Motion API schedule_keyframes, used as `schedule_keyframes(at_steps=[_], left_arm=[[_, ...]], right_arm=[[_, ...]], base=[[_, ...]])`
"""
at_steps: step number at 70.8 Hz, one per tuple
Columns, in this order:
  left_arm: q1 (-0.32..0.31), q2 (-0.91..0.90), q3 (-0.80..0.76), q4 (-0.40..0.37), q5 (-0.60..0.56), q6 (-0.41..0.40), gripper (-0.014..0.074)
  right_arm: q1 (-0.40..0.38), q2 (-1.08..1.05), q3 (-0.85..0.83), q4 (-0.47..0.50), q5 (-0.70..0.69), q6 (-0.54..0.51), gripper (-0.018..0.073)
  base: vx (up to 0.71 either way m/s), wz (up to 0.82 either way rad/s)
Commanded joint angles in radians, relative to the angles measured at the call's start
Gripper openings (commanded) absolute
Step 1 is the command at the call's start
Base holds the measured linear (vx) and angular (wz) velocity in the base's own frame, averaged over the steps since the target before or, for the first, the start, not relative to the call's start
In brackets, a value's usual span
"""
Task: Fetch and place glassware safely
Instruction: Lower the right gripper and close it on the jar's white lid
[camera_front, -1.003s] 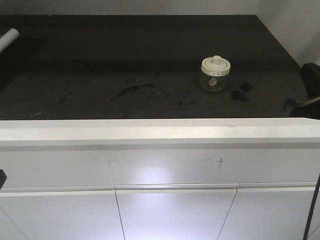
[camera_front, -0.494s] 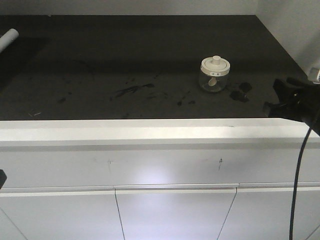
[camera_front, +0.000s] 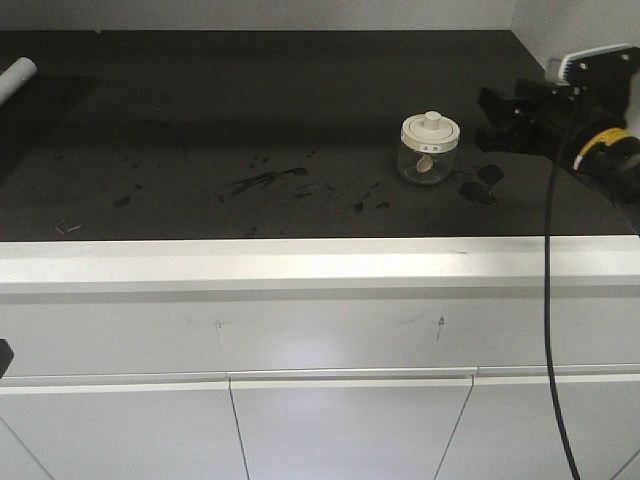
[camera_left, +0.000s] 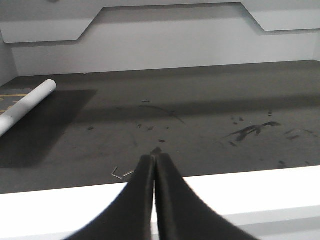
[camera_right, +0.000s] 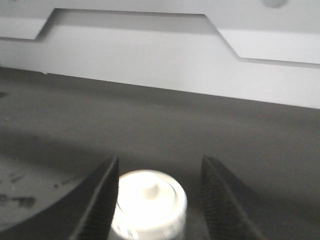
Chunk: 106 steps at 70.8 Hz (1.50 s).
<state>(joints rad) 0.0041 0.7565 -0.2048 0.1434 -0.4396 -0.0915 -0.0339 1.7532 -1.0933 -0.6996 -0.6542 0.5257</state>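
The right gripper grabs the glassware by its lid's centre knob (camera_front: 432, 119) next, to fetch it safely from the black counter.
The glassware, a squat clear jar (camera_front: 430, 150) with a cream-white knobbed lid, stands upright on the black counter (camera_front: 250, 120), right of centre. My right gripper (camera_front: 490, 122) hovers just right of it, open, with a small gap to the jar. In the right wrist view the lid (camera_right: 149, 200) shows blurred between the spread fingers of the right gripper (camera_right: 159, 161), nearer the left finger (camera_right: 102, 195); nothing is gripped. My left gripper (camera_left: 153, 159) is shut on nothing over the counter's white front edge (camera_left: 250, 190).
A white tube (camera_front: 18, 72) lies at the counter's far left, also visible as the tube (camera_left: 27, 105) in the left wrist view. Dark scuffs (camera_front: 265, 180) and small dark bits (camera_front: 482, 185) mark the surface. White cabinet fronts (camera_front: 340, 420) are below, and a wall (camera_front: 575, 25) closes the right.
My right arm has come in from the right edge and moved up and left to just beside the jar. The jar has not moved.
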Motion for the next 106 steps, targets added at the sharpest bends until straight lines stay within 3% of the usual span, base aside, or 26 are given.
schedule_keyframes(at_steps=[1,15,38,68,80,91,106], left_arm=[[0.000,-0.003,-0.025,-0.013,-0.067,-0.007,-0.0007],[0.000,-0.003,-0.025,-0.013,-0.067,-0.007,-0.0007],[0.000,-0.003,-0.025,-0.013,-0.067,-0.007,-0.0007],[0.000,-0.003,-0.025,-0.013,-0.067,-0.007,-0.0007],[0.000,-0.003,-0.025,-0.013,-0.067,-0.007,-0.0007],[0.000,-0.003,-0.025,-0.013,-0.067,-0.007,-0.0007],[0.000,-0.003,-0.025,-0.013,-0.067,-0.007,-0.0007]], right_arm=[[0.029,0.015,-0.103,-0.019,-0.072,0.015,0.0365],[0.089,0.148,-0.260,-0.027,-0.021,0.015,0.0365],[0.089,0.315,-0.439,0.004,0.011,0.043,0.0365],[0.088,0.395,-0.468,0.014,0.031,0.041,0.0361],[0.088,0.395,-0.468,0.015,0.032,0.040,0.0242],[0.088,0.395,-0.468,0.015,0.032,0.041,-0.0015],[0.088,0.386,-0.468,0.014,0.026,0.044,-0.0007]], base=[[0.00,0.00],[0.00,0.00],[0.00,0.00],[0.00,0.00],[0.00,0.00],[0.00,0.00],[0.00,0.00]])
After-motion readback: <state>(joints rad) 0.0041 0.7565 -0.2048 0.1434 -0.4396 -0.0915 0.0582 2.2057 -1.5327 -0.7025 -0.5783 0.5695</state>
